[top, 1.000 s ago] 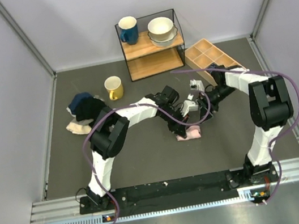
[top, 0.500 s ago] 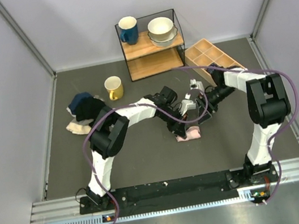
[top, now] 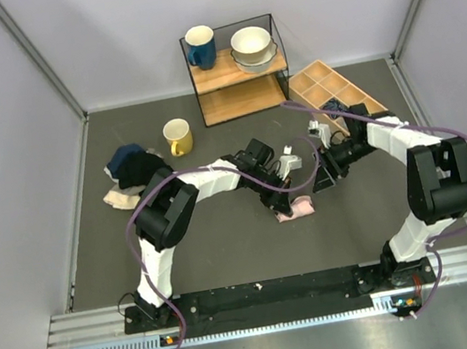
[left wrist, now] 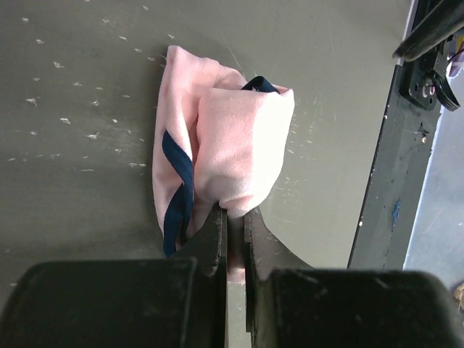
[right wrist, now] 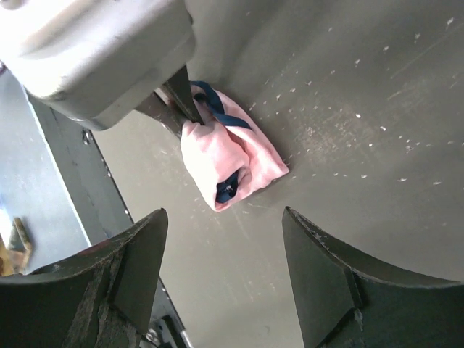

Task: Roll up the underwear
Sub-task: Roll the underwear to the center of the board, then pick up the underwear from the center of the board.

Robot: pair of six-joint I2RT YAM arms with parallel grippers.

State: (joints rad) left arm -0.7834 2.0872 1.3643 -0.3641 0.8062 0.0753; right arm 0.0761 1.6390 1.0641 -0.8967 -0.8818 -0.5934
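My right gripper is about to grab the rolled underwear by the end opposite my left gripper, and then I will set the underwear into the wooden tray.
The underwear (top: 297, 209) is a small light-pink bundle with dark navy edging, rolled up on the grey table. It fills the middle of the left wrist view (left wrist: 225, 156) and lies near the centre of the right wrist view (right wrist: 230, 159). My left gripper (left wrist: 235, 217) is shut on the near end of the roll, with pink fabric pinched between its fingers; it shows from above too (top: 280, 204). My right gripper (right wrist: 225, 232) is open and empty, held above the table a little away from the roll, to its right in the top view (top: 322, 179).
A yellow mug (top: 177, 136) and a pile of black garments with a beige cloth (top: 131, 175) lie at the left. A shelf with a blue mug (top: 200, 47) and bowls (top: 252, 48) stands at the back, next to a wooden divided tray (top: 327, 87).
My right gripper has drawn back to the right, away from the roll, and its arm has swung outward. My left gripper still holds the roll at about the same spot.
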